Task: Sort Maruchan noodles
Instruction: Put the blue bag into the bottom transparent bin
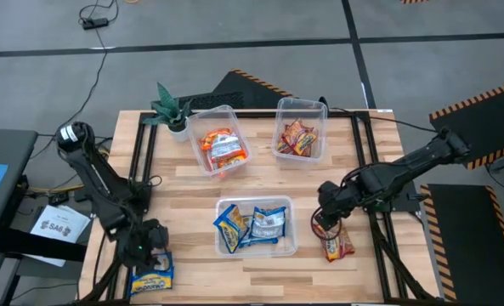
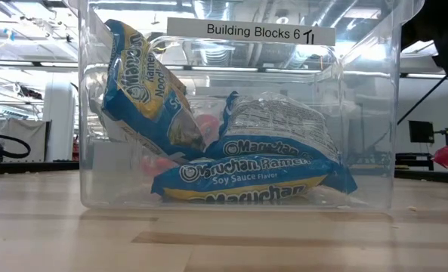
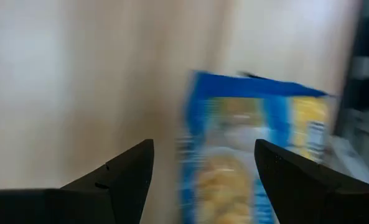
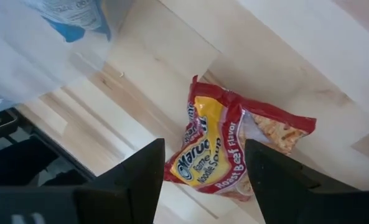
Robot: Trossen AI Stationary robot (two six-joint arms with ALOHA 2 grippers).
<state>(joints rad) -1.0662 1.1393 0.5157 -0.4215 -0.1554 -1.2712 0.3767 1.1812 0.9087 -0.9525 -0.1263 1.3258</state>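
The blue-white packet [image 3: 246, 162] should go into the tub of blue packets, so the left gripper should next pick it up by its blue edge [image 3: 193, 165].
A blue-white Maruchan packet [image 1: 152, 280] lies flat on the table at the near left corner. My left gripper [image 1: 147, 244] hovers just on its far side, open, and in the left wrist view [image 3: 203, 146] the packet [image 3: 246, 162] lies ahead between the spread fingers. A red Roast Beef packet [image 1: 337, 246] lies flat on the table at the near right. My right gripper [image 1: 326, 218] is open above its far end, and the right wrist view [image 4: 204, 144] shows the packet [image 4: 224, 155] below the gap.
A clear tub [image 1: 287, 246] at near centre holds several blue packets [image 2: 254, 177]. A far tub [image 1: 235, 115] holds orange packets and a far-right tub [image 1: 279, 106] holds red ones. A green potted plant [image 1: 171, 109] stands at the far left.
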